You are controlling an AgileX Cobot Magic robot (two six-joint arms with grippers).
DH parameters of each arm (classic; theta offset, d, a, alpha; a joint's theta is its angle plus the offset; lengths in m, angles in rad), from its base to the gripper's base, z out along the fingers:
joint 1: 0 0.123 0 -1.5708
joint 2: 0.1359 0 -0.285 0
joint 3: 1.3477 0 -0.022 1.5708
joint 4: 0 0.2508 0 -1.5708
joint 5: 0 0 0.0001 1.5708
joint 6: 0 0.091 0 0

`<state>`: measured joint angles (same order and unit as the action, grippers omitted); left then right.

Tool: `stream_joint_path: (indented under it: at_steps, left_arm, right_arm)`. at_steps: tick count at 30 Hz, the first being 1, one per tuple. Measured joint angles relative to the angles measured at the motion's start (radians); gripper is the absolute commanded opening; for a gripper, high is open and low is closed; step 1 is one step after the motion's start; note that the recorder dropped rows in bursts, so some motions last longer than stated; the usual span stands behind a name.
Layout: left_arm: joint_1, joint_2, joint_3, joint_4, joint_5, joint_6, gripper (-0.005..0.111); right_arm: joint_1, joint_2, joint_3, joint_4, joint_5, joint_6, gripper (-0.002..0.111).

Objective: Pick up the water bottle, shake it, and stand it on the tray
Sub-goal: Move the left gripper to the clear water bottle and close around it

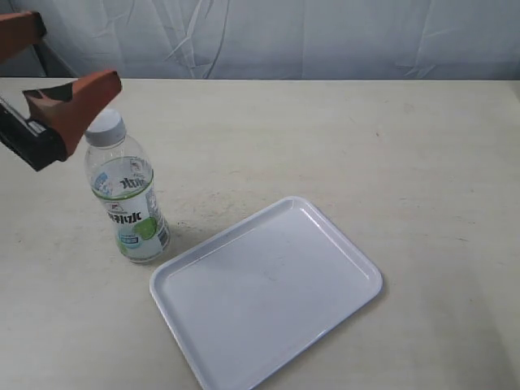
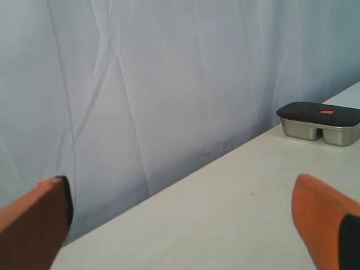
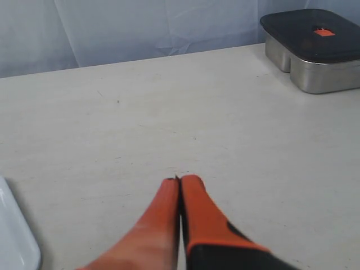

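Note:
My left gripper picks up the water bottle by its labeled body (image 1: pixel 128 203) next, to shake it and stand the bottle on the tray (image 1: pixel 268 292).
The water bottle (image 1: pixel 126 195) stands upright on the table just left of the tray (image 1: pixel 268 292); it is clear with a white cap and a white-and-green label. My left gripper (image 1: pixel 79 53) hovers open at the bottle's cap height, and its lower orange finger (image 1: pixel 81 101) overlaps the cap in the exterior view. The left wrist view shows that gripper (image 2: pixel 180 185) spread wide with only table and curtain between its fingers; the bottle is out of that view. My right gripper (image 3: pixel 180 180) is shut on nothing above bare table, with a tray corner (image 3: pixel 14 242) beside it.
A lidded steel container (image 3: pixel 315 50) sits near the back edge of the table, also seen in the left wrist view (image 2: pixel 320 121). A pale curtain (image 1: pixel 284 36) hangs behind the table. The right arm is outside the exterior view.

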<state>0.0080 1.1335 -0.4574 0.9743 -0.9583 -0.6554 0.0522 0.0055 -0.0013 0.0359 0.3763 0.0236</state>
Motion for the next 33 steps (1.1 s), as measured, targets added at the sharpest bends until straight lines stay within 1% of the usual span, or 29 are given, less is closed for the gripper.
stream_joint_path:
  at_steps: [4, 13, 24, 29, 33]
  left_arm:
    - [0.0, 0.141, 0.0, -0.015, -0.073, 0.057, 0.106]
    - [0.0, 0.334, 0.0, -0.042, -0.168, 0.194, 0.106]
    - [0.0, 0.557, -0.002, -0.047, -0.245, 0.268, 0.106]
    - [0.0, 0.652, -0.002, -0.054, -0.249, 0.293, 0.106]
    - [0.0, 0.722, -0.002, -0.055, -0.251, 0.317, 0.103]
  right_arm:
    - [0.0, 0.0, 0.0, 0.0, 0.0, 0.0, 0.003]
    - [0.0, 0.0, 0.0, 0.0, 0.0, 0.0, 0.003]
    - [0.0, 0.0, 0.0, 0.0, 0.0, 0.0, 0.003]
    - [0.0, 0.0, 0.0, 0.0, 0.0, 0.0, 0.003]
    - [0.0, 0.0, 0.0, 0.0, 0.0, 0.0, 0.003]
